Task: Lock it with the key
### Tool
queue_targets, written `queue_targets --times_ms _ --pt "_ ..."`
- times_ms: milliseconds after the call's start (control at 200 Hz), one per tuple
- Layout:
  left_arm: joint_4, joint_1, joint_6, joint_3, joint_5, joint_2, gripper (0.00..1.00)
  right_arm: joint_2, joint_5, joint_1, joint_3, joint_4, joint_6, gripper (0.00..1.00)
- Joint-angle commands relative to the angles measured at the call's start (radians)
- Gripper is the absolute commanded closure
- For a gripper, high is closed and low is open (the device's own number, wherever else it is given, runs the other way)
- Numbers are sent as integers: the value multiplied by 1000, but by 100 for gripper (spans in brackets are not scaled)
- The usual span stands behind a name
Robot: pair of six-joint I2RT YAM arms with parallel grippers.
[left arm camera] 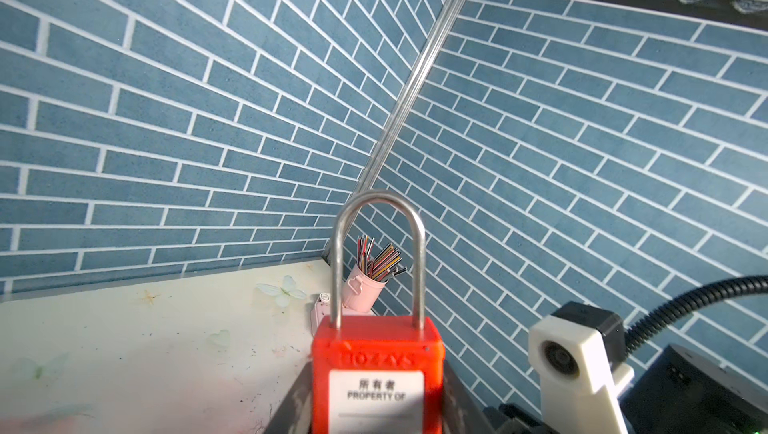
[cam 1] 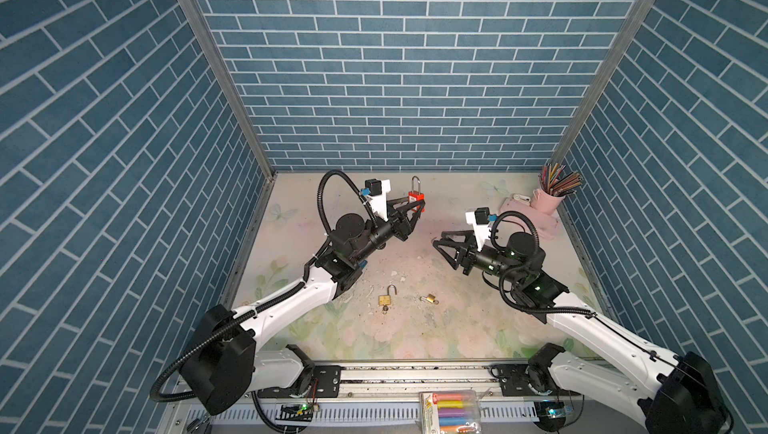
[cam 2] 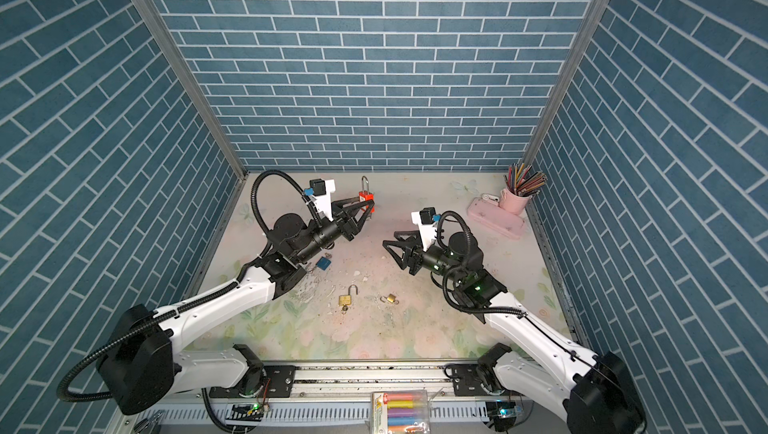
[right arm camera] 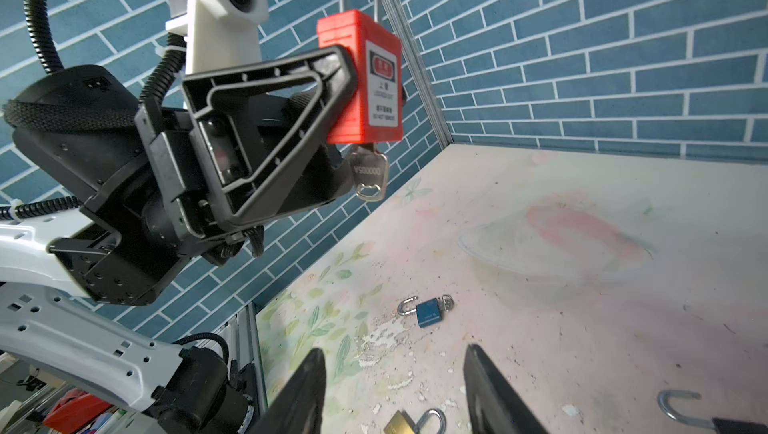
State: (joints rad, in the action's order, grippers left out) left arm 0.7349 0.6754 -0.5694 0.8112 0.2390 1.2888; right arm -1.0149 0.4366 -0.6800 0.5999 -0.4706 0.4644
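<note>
My right gripper should grab the silver key below the red padlock (right arm camera: 368,75) by the flat sides of its head, so it can pull the key straight out and finish locking.
My left gripper (cam 1: 417,205) is shut on a red padlock (cam 1: 415,197), held upright above the table's far middle with its steel shackle pointing up. In the left wrist view both shackle legs enter the red padlock's (left arm camera: 376,369) body. A silver key (right arm camera: 368,174) sticks out of the padlock's underside in the right wrist view. To the right of the lock, and apart from it, my right gripper (cam 1: 437,239) stands open with nothing between its fingers (right arm camera: 478,369).
A brass padlock (cam 1: 386,297) with a raised shackle and a smaller brass one (cam 1: 430,298) lie near the table's front middle. A blue padlock (cam 2: 323,262) lies under the left arm. A pink cup of pencils (cam 1: 550,197) and pink case (cam 1: 528,216) stand back right.
</note>
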Motion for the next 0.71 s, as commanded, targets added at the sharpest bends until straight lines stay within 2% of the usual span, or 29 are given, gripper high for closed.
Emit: queue_targets --times_ms 0,355,700 --pt "76 -4 -47 11 -29 -18 92 -41 -101 -31 5 -170 -29 46" --pt "86 -4 -45 19 29 3 92 -191 -73 -37 76 -295 1 45" --pt "74 -4 -22 20 57 4 92 -259 -32 -36 139 -314 19 47"
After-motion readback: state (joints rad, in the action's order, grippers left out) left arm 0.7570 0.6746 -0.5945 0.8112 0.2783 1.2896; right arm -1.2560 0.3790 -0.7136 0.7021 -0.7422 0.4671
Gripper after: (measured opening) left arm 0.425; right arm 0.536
